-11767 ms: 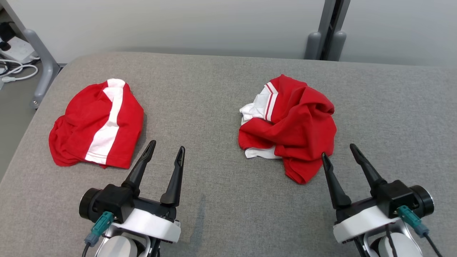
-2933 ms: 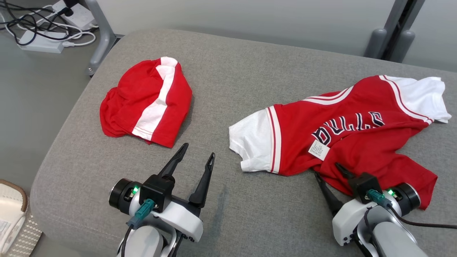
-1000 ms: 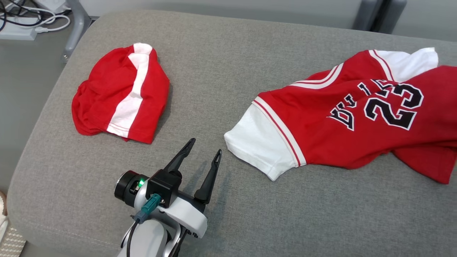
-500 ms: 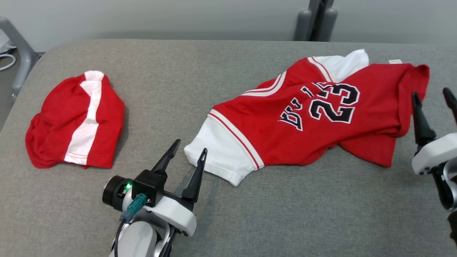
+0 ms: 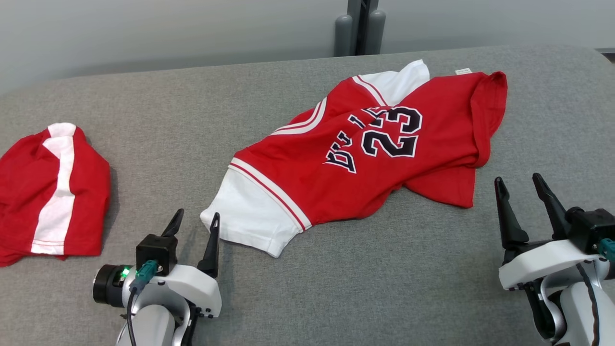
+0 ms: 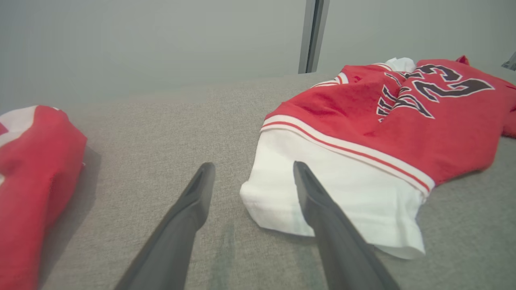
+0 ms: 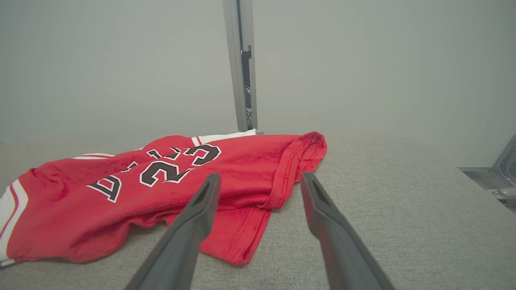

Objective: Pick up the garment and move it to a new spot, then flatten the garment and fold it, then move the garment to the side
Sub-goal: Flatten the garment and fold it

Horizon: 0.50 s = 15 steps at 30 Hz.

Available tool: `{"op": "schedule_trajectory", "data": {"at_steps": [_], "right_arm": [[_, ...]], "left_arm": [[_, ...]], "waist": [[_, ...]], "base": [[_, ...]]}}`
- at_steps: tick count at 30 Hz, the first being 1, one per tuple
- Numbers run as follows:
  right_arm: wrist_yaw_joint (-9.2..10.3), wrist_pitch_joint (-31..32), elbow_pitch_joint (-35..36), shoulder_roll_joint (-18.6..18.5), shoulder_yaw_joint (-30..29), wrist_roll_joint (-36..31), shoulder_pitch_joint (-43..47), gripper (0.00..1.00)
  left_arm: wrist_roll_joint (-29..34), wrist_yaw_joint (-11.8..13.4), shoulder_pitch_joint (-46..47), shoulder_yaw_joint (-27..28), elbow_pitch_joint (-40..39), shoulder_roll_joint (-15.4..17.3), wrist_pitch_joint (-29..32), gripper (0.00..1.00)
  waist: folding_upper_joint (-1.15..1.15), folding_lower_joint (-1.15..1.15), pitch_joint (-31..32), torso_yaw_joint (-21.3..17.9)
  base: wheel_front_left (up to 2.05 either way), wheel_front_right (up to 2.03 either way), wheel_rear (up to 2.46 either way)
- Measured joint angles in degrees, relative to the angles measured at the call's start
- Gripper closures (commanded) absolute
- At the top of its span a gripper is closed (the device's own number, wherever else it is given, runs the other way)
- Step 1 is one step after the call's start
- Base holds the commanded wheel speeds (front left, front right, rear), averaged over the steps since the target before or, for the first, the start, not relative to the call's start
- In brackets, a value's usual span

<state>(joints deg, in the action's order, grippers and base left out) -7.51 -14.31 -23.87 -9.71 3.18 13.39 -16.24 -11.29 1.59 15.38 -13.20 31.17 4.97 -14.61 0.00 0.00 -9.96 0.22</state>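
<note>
I need to grab the jersey [image 5: 369,150] next with my left gripper, taking its white sleeve by the hem edge [image 5: 239,244], so that I can move and flatten the jersey.
The garment [image 5: 365,154] is a red jersey with white sleeves and a black "23", spread loosely with creases across the middle of the grey table [image 5: 336,288]. Its hem is folded under at the right. My left gripper [image 5: 196,219] stands open just left of the near white sleeve [image 5: 250,216], touching nothing. In the left wrist view that sleeve [image 6: 338,193] lies right behind the left gripper [image 6: 253,169]. My right gripper [image 5: 520,180] is open and empty, a little right of the jersey's lower corner [image 7: 242,237]; in the right wrist view the right gripper [image 7: 260,177] points at the folded hem.
A second red garment with a white stripe [image 5: 48,192] lies bunched at the table's left edge, also in the left wrist view [image 6: 28,177]. A grey wall with a vertical post [image 5: 360,26] stands behind the table. Bare table surface lies in front of the jersey.
The head camera has swung right, shifting the whole picture left. The right gripper has come further into view, open, near the jersey's lower right corner. The left gripper has dropped lower beside the sleeve.
</note>
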Motion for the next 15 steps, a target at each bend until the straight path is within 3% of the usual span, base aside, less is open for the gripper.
{"op": "schedule_trajectory", "data": {"at_steps": [15], "right_arm": [[0.00,1.36,3.12,1.70,-1.12,-2.69,1.05,0.00]], "left_arm": [[1.16,-2.25,7.59,-2.71,13.72,1.85,1.86,0.00]], "waist": [[0.00,0.00,-1.38,-2.39]], "base": [[0.00,0.00,0.00]]}}
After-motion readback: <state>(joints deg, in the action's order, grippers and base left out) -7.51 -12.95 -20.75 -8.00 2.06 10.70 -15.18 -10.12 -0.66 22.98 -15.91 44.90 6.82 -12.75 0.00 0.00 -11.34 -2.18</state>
